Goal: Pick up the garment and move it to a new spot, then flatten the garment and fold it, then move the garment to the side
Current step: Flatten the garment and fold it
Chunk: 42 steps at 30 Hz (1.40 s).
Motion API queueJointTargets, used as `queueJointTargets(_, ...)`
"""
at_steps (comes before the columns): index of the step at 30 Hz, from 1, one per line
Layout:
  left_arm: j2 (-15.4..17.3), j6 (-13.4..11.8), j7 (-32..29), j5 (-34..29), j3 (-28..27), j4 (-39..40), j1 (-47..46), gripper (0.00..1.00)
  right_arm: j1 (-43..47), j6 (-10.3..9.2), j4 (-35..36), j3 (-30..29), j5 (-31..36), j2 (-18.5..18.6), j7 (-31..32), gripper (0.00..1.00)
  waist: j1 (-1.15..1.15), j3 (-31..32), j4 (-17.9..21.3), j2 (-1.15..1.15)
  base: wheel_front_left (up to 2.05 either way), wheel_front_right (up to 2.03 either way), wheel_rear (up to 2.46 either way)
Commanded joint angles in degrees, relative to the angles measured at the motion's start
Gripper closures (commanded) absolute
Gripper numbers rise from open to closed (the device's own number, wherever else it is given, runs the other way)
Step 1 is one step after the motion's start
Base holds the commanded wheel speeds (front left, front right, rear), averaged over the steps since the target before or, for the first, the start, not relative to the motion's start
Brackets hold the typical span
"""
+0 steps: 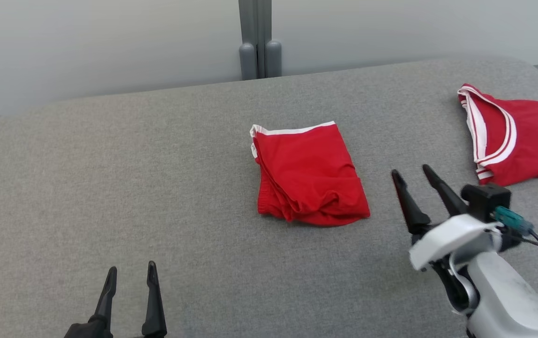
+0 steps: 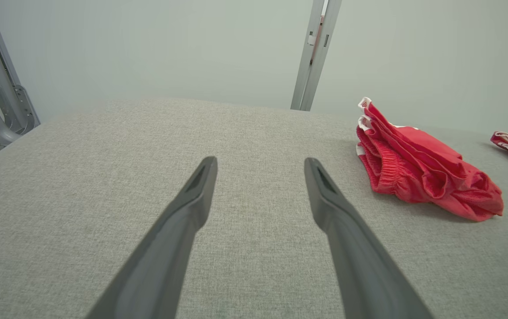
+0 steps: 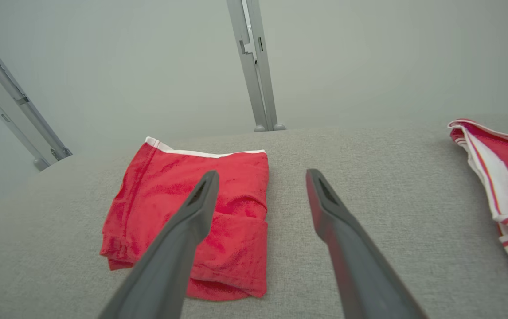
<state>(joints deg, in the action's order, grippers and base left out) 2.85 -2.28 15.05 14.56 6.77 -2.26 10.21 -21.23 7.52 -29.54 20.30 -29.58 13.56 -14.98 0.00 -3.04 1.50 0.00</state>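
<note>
The folded garment will go to the side by the jersey [image 1: 523,135], so the robot's right gripper will next pinch the garment by its plain red side edge [image 1: 355,172].
The garment [image 1: 309,173] is a pair of red shorts with white trim, folded into a compact rectangle near the middle of the grey padded table [image 1: 109,188]. It also appears in the left wrist view [image 2: 418,164] and the right wrist view [image 3: 192,221]. My right gripper [image 1: 412,171] hovers open just right of the garment, holding nothing; its fingers [image 3: 360,248] stand wide apart. My left gripper [image 1: 130,270] rests open at the lower left, far from the garment, and is empty [image 2: 260,166].
A red jersey [image 1: 518,141] with white stripes and dark lettering lies at the table's far right edge, also visible in the right wrist view [image 3: 502,186]. A grey post [image 1: 257,42] stands against the pale wall behind the table.
</note>
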Motion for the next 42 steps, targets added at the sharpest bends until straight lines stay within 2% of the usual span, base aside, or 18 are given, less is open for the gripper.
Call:
queueJointTargets(1,0.1,-0.1,0.1,-0.2,-0.6,0.1,1.3,0.0,3.8,-0.08,2.4,-3.4,1.8,-0.1,-0.2,0.0,0.0,2.5,1.8,0.0,0.0,0.0,0.0)
queueJointTargets(4,0.1,-0.3,0.1,-0.4,-1.5,0.5,2.1,0.0,10.8,-0.07,7.6,-10.9,8.1,0.1,-0.2,0.0,0.0,3.2,1.9,0.0,0.0,0.0,0.0)
queueJointTargets(8,0.1,-0.1,0.1,-0.7,-2.6,0.9,3.3,0.0,18.1,-0.06,11.9,-17.4,13.5,-1.9,-0.2,0.0,0.0,3.9,1.9,0.0,0.0,0.0,0.0)
queueJointTargets(13,0.1,0.0,0.1,-0.9,-3.2,1.2,4.1,0.0,22.6,-0.06,13.6,-20.5,16.3,-4.1,-0.2,0.0,0.0,4.4,1.6,0.0,0.0,0.0,0.0)
queueJointTargets(17,0.1,0.2,0.1,-1.0,-3.0,1.1,3.4,0.0,21.2,-0.05,13.7,-20.7,17.1,-5.0,-0.2,0.0,0.0,4.0,0.9,0.0,0.0,0.0,0.0)
queueJointTargets(18,0.1,0.3,0.1,-1.1,-2.9,1.1,3.2,0.0,20.5,-0.06,13.3,-20.3,17.2,-5.1,-0.2,0.1,0.0,3.8,0.6,0.0,0.0,0.0,0.0)
queueJointTargets(19,0.1,0.3,0.1,-1.1,-2.7,1.2,2.8,0.0,19.4,-0.05,12.6,-19.6,17.7,-5.0,-0.2,0.53,0.0,3.5,0.4,0.0,0.0,0.0,0.0)
queueJointTargets(20,0.1,0.3,0.1,-1.1,-2.6,1.3,2.6,0.0,18.3,-0.05,12.0,-19.0,17.9,-5.1,-0.2,0.8,0.0,3.3,0.2,0.0,0.0,0.0,0.0)
queueJointTargets(21,0.1,0.4,0.1,-1.1,-2.4,1.3,2.4,0.0,16.8,-0.06,10.5,-18.1,17.8,-5.5,-0.2,1.0,0.0,3.0,-0.1,0.0,0.0,0.0,0.0)
queueJointTargets(27,0.1,1.1,0.1,-1.5,-1.3,0.9,1.1,0.0,5.5,-0.08,-0.2,-13.0,20.6,-7.6,-0.2,1.0,0.0,0.6,-1.7,0.0,0.0,0.0,0.0)
queueJointTargets(33,0.1,1.7,0.1,-1.8,0.1,0.0,-0.9,0.0,-3.4,-0.07,-12.8,-13.4,23.8,-9.8,-0.2,1.0,0.0,-1.2,-4.0,0.0,0.0,0.0,0.0)
queueJointTargets(39,0.1,2.1,0.1,-2.0,0.1,-0.3,-1.9,0.0,-8.0,-0.07,-20.4,-14.5,25.5,-10.6,-0.2,1.0,0.0,-2.6,-5.4,0.0,0.0,0.0,0.0)
queueJointTargets(42,0.1,2.2,0.1,-2.0,0.1,-0.4,-2.2,0.0,-8.4,-0.07,-21.6,-11.0,23.2,-10.7,-0.2,1.0,0.0,-2.9,-5.9,0.0,0.0,0.0,0.0)
